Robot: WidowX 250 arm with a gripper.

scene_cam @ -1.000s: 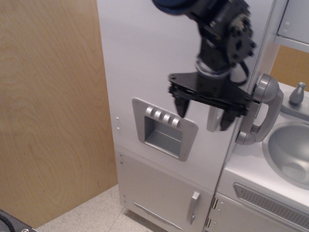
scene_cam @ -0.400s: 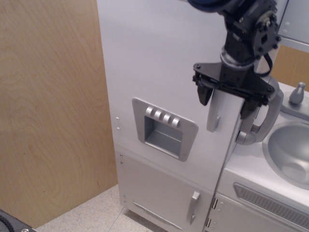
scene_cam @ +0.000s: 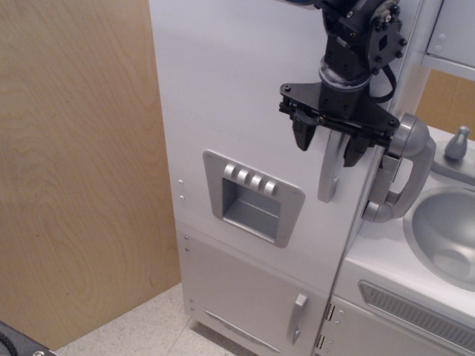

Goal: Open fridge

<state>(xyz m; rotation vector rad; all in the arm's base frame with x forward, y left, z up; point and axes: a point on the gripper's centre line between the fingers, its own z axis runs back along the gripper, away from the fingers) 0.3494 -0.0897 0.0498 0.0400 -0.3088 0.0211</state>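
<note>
My gripper is going to grab the door's silver handle by its top (scene_cam: 336, 142) next, to open the fridge (scene_cam: 237, 81).
The fridge (scene_cam: 237, 81) is a tall white cabinet that fills the middle of the view. Its large door carries a grey recessed dispenser panel (scene_cam: 252, 196) with small buttons and a silver vertical handle (scene_cam: 329, 174) near its right edge. The door looks shut; no shelves show. My black gripper (scene_cam: 328, 148) comes down from the top right. It is open, with one finger on each side of the upper part of the handle. I cannot tell whether the fingers touch the handle.
A smaller white door with a short silver handle (scene_cam: 297, 317) sits below the fridge door. A grey looped handle (scene_cam: 407, 170) and a grey sink (scene_cam: 445, 230) with a faucet knob (scene_cam: 456, 142) are at the right. A wooden panel (scene_cam: 74, 170) stands at the left.
My gripper has risen and moved right from in front of the dispenser panel, then slightly back left. Its fingers now straddle the handle's top and stand closer together.
</note>
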